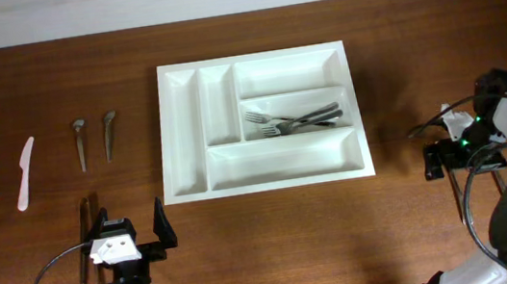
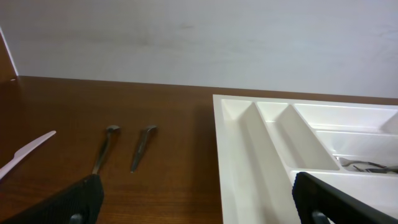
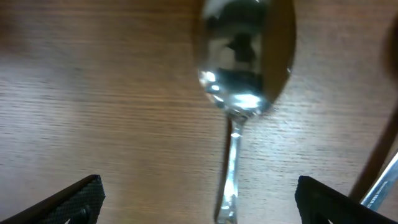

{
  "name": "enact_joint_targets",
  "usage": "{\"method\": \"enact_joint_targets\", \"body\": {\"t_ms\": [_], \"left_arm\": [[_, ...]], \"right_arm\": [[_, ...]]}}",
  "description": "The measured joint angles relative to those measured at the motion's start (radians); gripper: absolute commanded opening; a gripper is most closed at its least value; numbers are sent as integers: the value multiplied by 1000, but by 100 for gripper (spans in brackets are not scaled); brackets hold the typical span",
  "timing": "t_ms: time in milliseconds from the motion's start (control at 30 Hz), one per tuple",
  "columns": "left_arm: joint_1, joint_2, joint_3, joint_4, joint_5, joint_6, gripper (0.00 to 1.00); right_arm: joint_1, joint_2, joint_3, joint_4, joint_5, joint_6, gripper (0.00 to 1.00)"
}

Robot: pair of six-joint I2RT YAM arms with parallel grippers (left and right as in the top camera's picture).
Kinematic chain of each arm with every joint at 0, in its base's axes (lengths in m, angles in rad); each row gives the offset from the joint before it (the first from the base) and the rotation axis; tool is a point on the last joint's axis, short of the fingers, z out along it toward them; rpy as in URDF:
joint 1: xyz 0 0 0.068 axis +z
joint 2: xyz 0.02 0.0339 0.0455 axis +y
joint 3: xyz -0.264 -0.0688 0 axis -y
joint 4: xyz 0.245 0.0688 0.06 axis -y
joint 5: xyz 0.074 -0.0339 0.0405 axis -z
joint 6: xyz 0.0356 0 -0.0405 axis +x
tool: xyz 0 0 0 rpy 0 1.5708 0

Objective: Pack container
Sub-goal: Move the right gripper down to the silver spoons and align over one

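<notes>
I will lay the metal spoon's (image 3: 244,68) handle and bowl lengthwise in a section of the container, so my right gripper will next grab the handle just behind the spoon's bowl.
The container (image 1: 269,186), a white compartmented tray, lies at mid-table with a few metal forks (image 1: 294,119) in its middle long compartment. My left gripper (image 1: 131,225) hovers open near the front edge, left of the tray's front corner. In the left wrist view this gripper (image 2: 198,186) is empty, and the container's left wall (image 2: 233,162) passes between its fingers. My right gripper (image 1: 459,157) stands open to the right of the tray. In the right wrist view a metal spoon (image 3: 244,68) lies on the wood. Its handle runs down between the spread fingers of the right gripper (image 3: 199,193), apart from both.
Left of the tray lie a white plastic knife (image 1: 25,173) and two small metal utensils (image 1: 80,142) (image 1: 109,133). A dark thin utensil (image 1: 81,255) lies beside the left gripper. Another metal utensil (image 3: 380,186) shows at the right wrist view's right edge. Cables loop by both arms.
</notes>
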Motion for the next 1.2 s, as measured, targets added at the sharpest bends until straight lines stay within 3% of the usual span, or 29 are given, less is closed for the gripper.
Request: {"method": "enact_joint_targets", "body": {"t_ms": [933,1000,1133,1200], "left_arm": [[0,0,0,0,0,0,99],[0,0,0,0,0,0,99],[0,0,0,0,0,0,99],[0,0,0,0,0,0,99]], "right_arm": [[-31,104,0,55,14,-5,95],[-31,104,0,58,18,-8,88],[-31,106,0,66,28,-13,62],[-31,106,-1,67,34,-7,56]]}}
